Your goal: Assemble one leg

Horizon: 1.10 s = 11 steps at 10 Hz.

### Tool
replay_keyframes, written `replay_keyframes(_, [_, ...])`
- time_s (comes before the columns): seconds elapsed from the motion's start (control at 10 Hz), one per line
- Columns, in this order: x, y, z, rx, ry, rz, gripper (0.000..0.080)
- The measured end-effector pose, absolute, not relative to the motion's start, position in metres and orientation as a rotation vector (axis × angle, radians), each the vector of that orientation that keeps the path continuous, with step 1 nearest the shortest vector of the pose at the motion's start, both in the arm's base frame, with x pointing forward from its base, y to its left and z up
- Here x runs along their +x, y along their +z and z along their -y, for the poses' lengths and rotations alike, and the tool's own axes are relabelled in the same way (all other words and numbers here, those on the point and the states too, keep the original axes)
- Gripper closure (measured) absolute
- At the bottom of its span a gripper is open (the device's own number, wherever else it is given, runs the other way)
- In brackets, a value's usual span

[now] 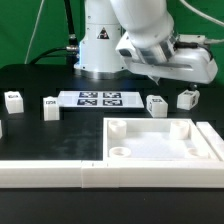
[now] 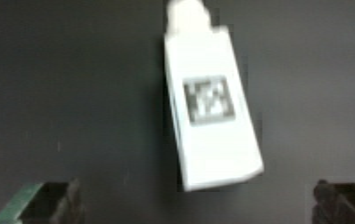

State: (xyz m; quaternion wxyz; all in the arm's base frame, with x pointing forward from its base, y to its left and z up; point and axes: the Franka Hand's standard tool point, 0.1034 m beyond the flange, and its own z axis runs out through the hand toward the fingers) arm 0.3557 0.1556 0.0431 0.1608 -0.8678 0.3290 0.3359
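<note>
Table shows between my fingers and the leg, so my gripper would miss the leg if it closed now. It should lower about 4 cm and move about 4 cm across, toward the printed tag on the white leg [image 1: 187,99], before it closes on that leg.
Several small white legs with tags stand on the black table in the exterior view: one [image 1: 157,104] just below my gripper [image 1: 150,76], one [image 1: 187,98] to its right, and two on the exterior view's left [image 1: 50,108], [image 1: 13,99]. In the wrist view a white leg [image 2: 213,105] with a black-and-white tag lies on the dark table between and ahead of my fingers. My gripper [image 2: 188,205] is open and empty, hovering above that leg; its fingertips [image 2: 32,202] stand wide apart and do not touch it.
The large white square panel [image 1: 200,135] with raised rim and corner sockets lies at the front right. A long white bar [image 1: 60,174] runs along the front edge. The marker board [image 1: 97,99] lies at the middle, in front of the robot base [image 1: 100,45].
</note>
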Motion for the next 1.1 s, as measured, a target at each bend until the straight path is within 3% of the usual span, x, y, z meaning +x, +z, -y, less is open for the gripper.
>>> replay_keyframes(0.4, [0.343,0.029,-0.165,-2.35,1.194,-0.851,0.015])
replay_keyframes(1.0, [0.339,0.008,-0.191,-2.431,1.129,-0.825,0.015])
replay_keyframes(1.1, [0.34,0.008,-0.19,-2.429,1.128,-0.83,0.0274])
